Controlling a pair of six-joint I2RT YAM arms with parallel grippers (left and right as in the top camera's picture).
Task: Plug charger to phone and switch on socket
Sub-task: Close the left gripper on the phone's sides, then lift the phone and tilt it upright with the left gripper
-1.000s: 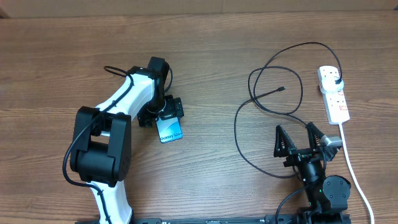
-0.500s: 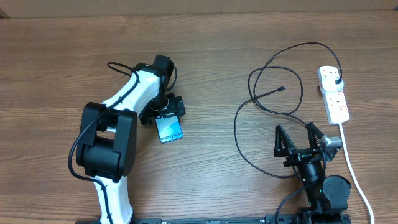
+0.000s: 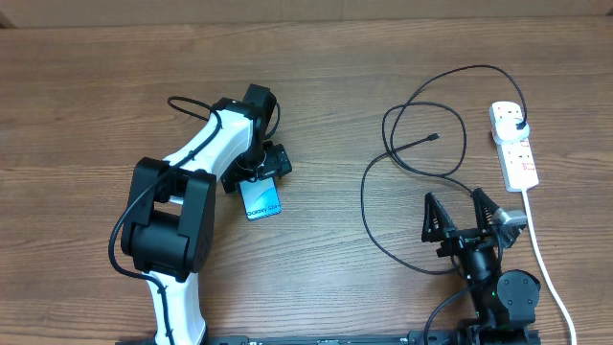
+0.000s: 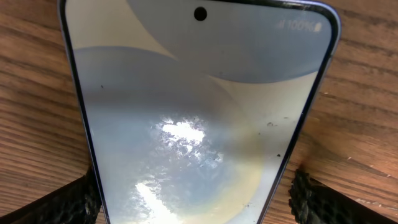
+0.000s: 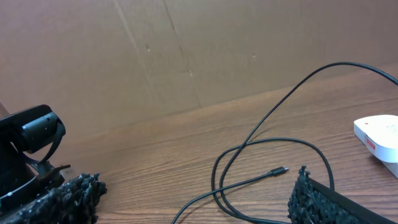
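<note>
The phone's near end needs to stay free for my right gripper. My left gripper should grab the phone by both side edges toward its far end (image 3: pixel 257 180) (image 4: pixel 191 190).
The phone (image 3: pixel 261 199) lies flat on the wooden table with its light blue screen lit. My left gripper (image 3: pixel 257 172) is open over the phone's far end, one finger on each side. In the left wrist view the phone (image 4: pixel 199 112) fills the frame between the black fingers (image 4: pixel 65 205). The charger (image 3: pixel 476 67) loops across the right half of the table. Its connector tip (image 3: pixel 436 137) lies free and its black plug (image 3: pixel 518 123) sits in the white socket (image 3: pixel 517 158). My right gripper (image 3: pixel 462 218) stands open and empty, nearer than the cable loops (image 5: pixel 249 149).
The socket's white cord (image 3: pixel 542 254) runs down the right side past the right arm's base. A brown cardboard wall (image 5: pixel 186 50) closes the far side of the table. The left arm (image 3: pixel 192 158) stretches from the front left towards the phone.
The left arm has swung slightly to the right, and its gripper has shifted a little with it over the phone's far end. Phone, cable and right arm have not moved.
</note>
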